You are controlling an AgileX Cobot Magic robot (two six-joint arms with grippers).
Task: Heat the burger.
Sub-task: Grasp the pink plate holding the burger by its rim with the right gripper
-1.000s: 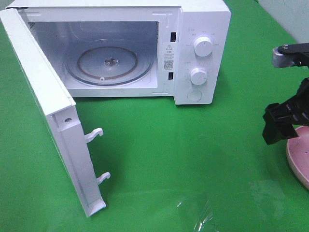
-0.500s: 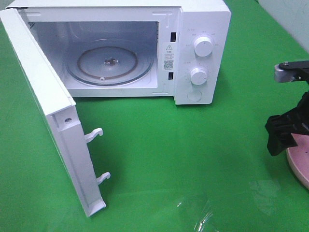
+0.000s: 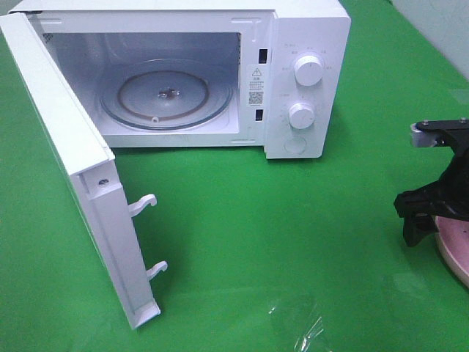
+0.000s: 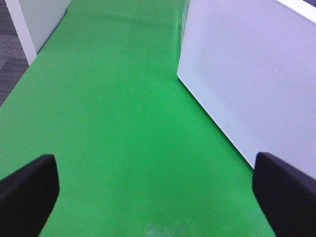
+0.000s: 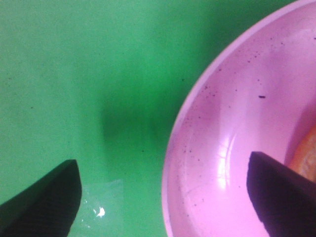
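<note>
The pink plate needs to be held by its rim (image 3: 442, 235) next with my right gripper, so the burger can get to the microwave for heating.
Of the burger (image 5: 307, 154) only an orange-brown sliver shows, at the edge of the right wrist view, lying on a pink plate (image 5: 237, 128). In the exterior high view the burger lies beyond the right edge and just the plate's rim (image 3: 453, 249) shows. My right gripper (image 3: 425, 220) hangs low over the plate's left rim. It is open (image 5: 163, 197), one finger over the green cloth and the other over the plate, with nothing between them. My left gripper (image 4: 155, 197) is open wide over bare green cloth, beside the microwave door's outer face (image 4: 252, 84).
A white microwave (image 3: 304, 81) stands at the back. Its door (image 3: 80, 169) is swung wide open to the front left, and an empty glass turntable (image 3: 165, 95) lies inside. Green cloth covers the table. A clear plastic scrap (image 3: 304, 326) lies near the front edge.
My right gripper has come down and slightly towards the front, closer to the pink plate's rim. Its jaws stay open. The microwave and its door have not moved.
</note>
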